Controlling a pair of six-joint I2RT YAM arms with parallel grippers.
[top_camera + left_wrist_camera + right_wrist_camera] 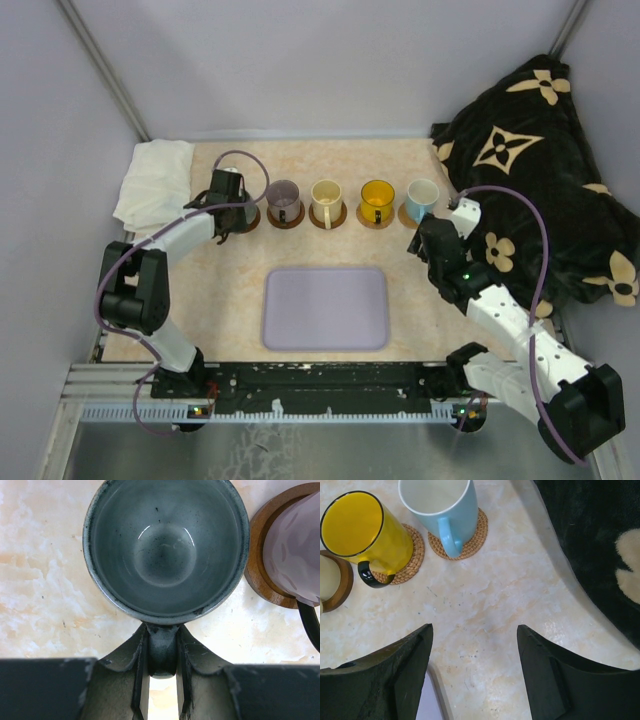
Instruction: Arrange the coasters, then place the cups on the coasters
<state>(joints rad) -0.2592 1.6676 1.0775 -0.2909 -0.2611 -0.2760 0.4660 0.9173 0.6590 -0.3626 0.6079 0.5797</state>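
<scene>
The grey-green cup [165,545] stands upright in its place at the row's end, so my left gripper should open now.
My left gripper [162,632] is shut on the handle of the grey-green cup [165,545], which fills the left wrist view. In the top view that gripper [226,203] hides the cup at the left end of the row, and a dark coaster [246,218] shows beside it. To its right, the purple-grey cup [283,198], cream cup [326,198], yellow cup [377,198] and light blue cup [422,197] each stand on a coaster. My right gripper [475,630] hangs open and empty over bare table, below the blue cup [442,510] and its woven coaster [476,535].
A lavender tray [326,308] lies in the middle near the arm bases. A white cloth [155,180] is bunched at the back left. A black blanket with cream flowers [540,160] fills the right side, close to my right arm. Walls enclose the table.
</scene>
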